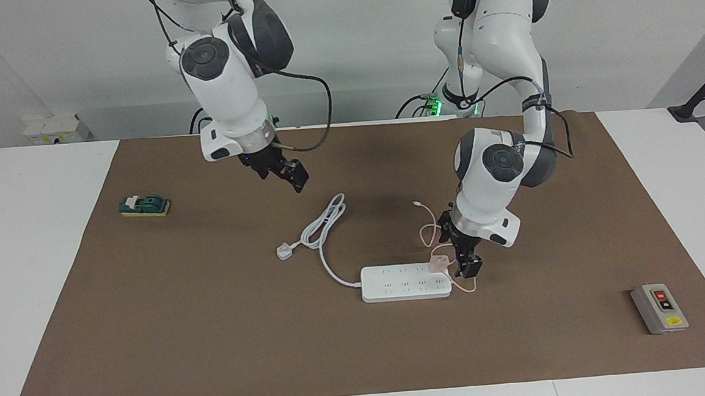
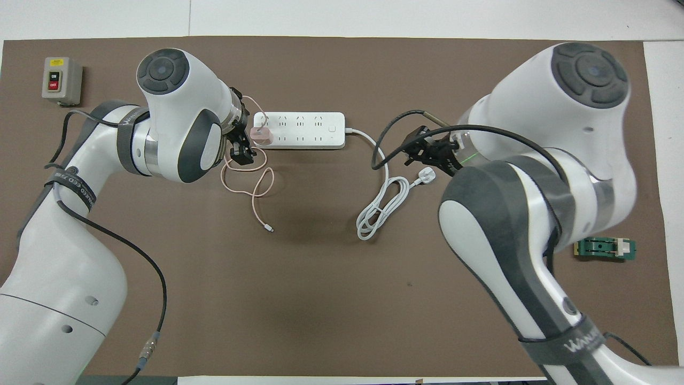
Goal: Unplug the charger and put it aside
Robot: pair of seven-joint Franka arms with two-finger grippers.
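My left gripper is to grab the charger by its cube-shaped body [image 2: 261, 135] next and unplug it. The charger's thin pink cable [image 2: 272, 177] could tear under a pull.
The charger [image 1: 437, 264], a small pale pink cube, sits plugged into the white power strip [image 1: 403, 282] at its end toward the left arm. Its thin pink cable [image 1: 428, 230] loops on the mat nearer to the robots. My left gripper [image 1: 465, 263] is low beside the charger, toward the left arm's end, open and apart from it. In the overhead view the charger [image 2: 262, 135] sits right next to the left gripper [image 2: 241, 149]. My right gripper [image 1: 282, 171] waits open in the air over the mat near the strip's white cord [image 1: 323, 224].
The strip's thick white cord ends in a plug [image 1: 284, 251] lying loose on the brown mat [image 1: 215, 353]. A grey box with a red button [image 1: 659, 308] lies toward the left arm's end. A green and yellow block [image 1: 145, 206] lies toward the right arm's end.
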